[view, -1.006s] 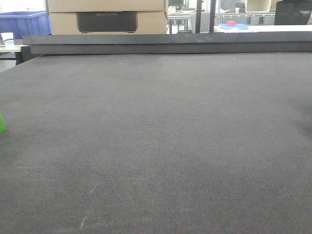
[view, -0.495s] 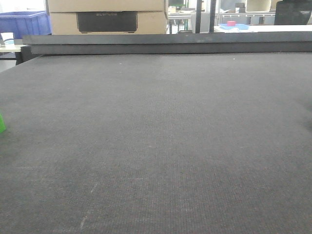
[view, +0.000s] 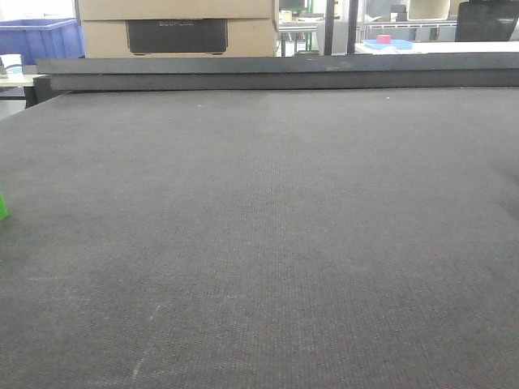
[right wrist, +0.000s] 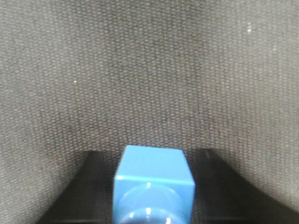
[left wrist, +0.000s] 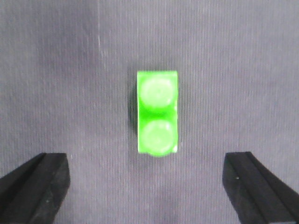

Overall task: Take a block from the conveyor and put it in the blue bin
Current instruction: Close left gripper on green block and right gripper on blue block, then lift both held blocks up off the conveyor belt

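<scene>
I will next grab the green block by its long sides with my left gripper, to lift it from the conveyor (view: 268, 227) into the blue bin (view: 40, 39).
The block (left wrist: 157, 113) is bright green with two round studs and lies flat on the conveyor (left wrist: 70, 70). My left gripper (left wrist: 147, 186) hangs over it, open, its black fingertips (left wrist: 35, 184) wide apart and nearer to me than the block. In the front view only a green sliver of the block (view: 2, 205) shows at the left edge of the conveyor (view: 268, 227). My right gripper (right wrist: 153, 186) is shut on a small blue block (right wrist: 154, 179), held just above the belt. The blue bin (view: 40, 39) stands far back left. Only the dark tip of my right gripper shows in the front view, at the right edge.
A dark rail (view: 276, 71) runs along the belt's far edge. Behind it stands a cardboard box (view: 178, 28) with a dark panel. A small pink object (view: 383, 38) lies on a distant table at the back right.
The green sliver at the left edge of the front view has shrunk a little, slipping further left. Nothing else has visibly moved.
</scene>
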Available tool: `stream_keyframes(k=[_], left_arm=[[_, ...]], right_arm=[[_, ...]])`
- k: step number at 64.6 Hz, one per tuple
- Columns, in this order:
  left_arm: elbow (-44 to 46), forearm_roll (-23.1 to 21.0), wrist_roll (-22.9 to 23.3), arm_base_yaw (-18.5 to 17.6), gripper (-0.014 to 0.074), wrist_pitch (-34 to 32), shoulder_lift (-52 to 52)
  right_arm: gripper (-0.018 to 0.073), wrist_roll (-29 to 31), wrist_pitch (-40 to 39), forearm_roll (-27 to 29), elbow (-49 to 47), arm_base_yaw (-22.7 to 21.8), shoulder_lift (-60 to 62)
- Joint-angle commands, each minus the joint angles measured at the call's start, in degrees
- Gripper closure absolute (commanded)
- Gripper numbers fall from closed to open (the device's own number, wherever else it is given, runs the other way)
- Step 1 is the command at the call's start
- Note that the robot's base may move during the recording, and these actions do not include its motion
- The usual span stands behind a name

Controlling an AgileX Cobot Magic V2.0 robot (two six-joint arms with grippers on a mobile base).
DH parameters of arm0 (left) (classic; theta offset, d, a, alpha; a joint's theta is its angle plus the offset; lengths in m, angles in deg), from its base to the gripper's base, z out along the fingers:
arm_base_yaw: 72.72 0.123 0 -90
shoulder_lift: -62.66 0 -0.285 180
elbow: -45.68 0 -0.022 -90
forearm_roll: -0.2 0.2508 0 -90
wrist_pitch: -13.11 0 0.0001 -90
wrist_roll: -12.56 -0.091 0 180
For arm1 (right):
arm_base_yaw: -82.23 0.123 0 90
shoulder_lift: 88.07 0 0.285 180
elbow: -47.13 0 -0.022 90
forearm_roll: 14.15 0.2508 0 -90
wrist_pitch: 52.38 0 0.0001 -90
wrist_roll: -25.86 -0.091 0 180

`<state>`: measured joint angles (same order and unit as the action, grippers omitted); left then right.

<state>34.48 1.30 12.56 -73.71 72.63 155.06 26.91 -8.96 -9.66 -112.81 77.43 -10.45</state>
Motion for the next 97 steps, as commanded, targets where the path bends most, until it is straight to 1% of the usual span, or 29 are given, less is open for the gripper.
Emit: stream_keyframes(k=[1,4,6,11,14,22,34,41,52,56,61,66,69,70,76,77,83,89,93,97], left_arm=[[-0.1,-0.2,0.0,0.1,0.0028,0.9,0.5],[-0.1,-0.2,0.0,0.1,0.0028,0.4,1.1],[-0.1,-0.2,-0.3,0.1,0.0028,0.1,1.5],[-0.1,-1.1,-3.0,0.0,0.0028,-0.8,3.1],[-0.1,-1.5,-3.5,-0.2,0.0028,-0.8,4.4],[-0.1,-1.5,-3.6,-1.1,0.0028,-1.2,7.5],[-0.1,-1.1,-3.5,-3.1,0.0028,-5.8,10.4],[-0.1,-1.1,-2.6,-3.1,0.0028,-8.2,11.9],[-0.1,-0.8,-2.5,-3.1,0.0031,-8.9,14.3],[-0.1,-0.8,-2.5,-3.1,0.0052,-9.1,14.6],[-0.1,-0.8,-2.3,-3.1,0.0116,-9.3,14.6],[-0.1,-0.8,-2.3,-3.1,0.0246,-9.4,14.6],[-0.1,-0.8,-2.3,-3.1,0.0368,-9.4,14.6],[-0.1,-0.8,-2.3,-3.1,0.0426,-9.4,14.6],[-0.1,-0.8,-2.3,-3.1,0.066,-9.4,14.3],[-0.1,-0.8,-2.3,-3.1,0.0713,-9.4,14.3],[-0.1,-1.1,-2.2,-3.2,0.0708,-9.2,13.2],[-0.1,-1.1,-1.4,-3.3,0.0708,-8.4,11.5],[-0.1,-1.6,-1.3,-3.5,0.0708,-7.7,10.0],[-0.1,-1.7,-1.3,-4.1,0.0708,-7.3,7.7]], right_arm=[[0.0649,0.6,-0.1,-0.3,-0.3,-0.3,0.0],[0.071,0.6,-0.1,-0.3,-0.3,-0.3,0.0],[0.0727,0.6,-0.1,-0.3,-0.3,-0.3,0.0],[0.0717,0.6,-0.1,-0.3,-0.3,-0.3,0.0],[0.0718,0.6,-0.1,-0.3,-0.3,-0.3,0.0],[0.0718,0.6,-0.3,-0.3,-0.3,-0.3,0.0],[0.0718,0.6,-1.0,-0.3,-0.3,-0.3,0.0],[0.0718,0.6,-1.0,-0.3,-0.3,-0.3,0.0],[0.0718,0.6,-1.3,-0.3,-0.3,-0.3,0.0],[0.0718,0.6,-1.3,-0.3,-0.3,-0.2,0.0],[0.0718,0.6,-1.3,-0.3,-0.3,-0.2,0.0],[0.0718,0.6,-1.3,-0.3,-0.3,-0.2,0.1],[0.0718,0.6,-1.0,0.0,-0.3,-0.2,0.7],[0.0718,0.6,-1.0,0.1,-0.3,-0.2,0.9],[0.0718,0.6,-0.9,0.5,-0.3,-0.1,3.1],[0.0718,0.6,-0.9,0.6,-0.3,-0.1,3.6],[0.0718,0.6,-0.7,1.0,-0.3,0.2,6.7],[0.0718,0.6,-0.5,1.1,-0.3,1.7,9.6],[0.0718,0.6,-0.5,1.1,-0.1,4.0,11.4],[0.0718,0.6,-0.8,1.2,0.8,7.3,13.2]])
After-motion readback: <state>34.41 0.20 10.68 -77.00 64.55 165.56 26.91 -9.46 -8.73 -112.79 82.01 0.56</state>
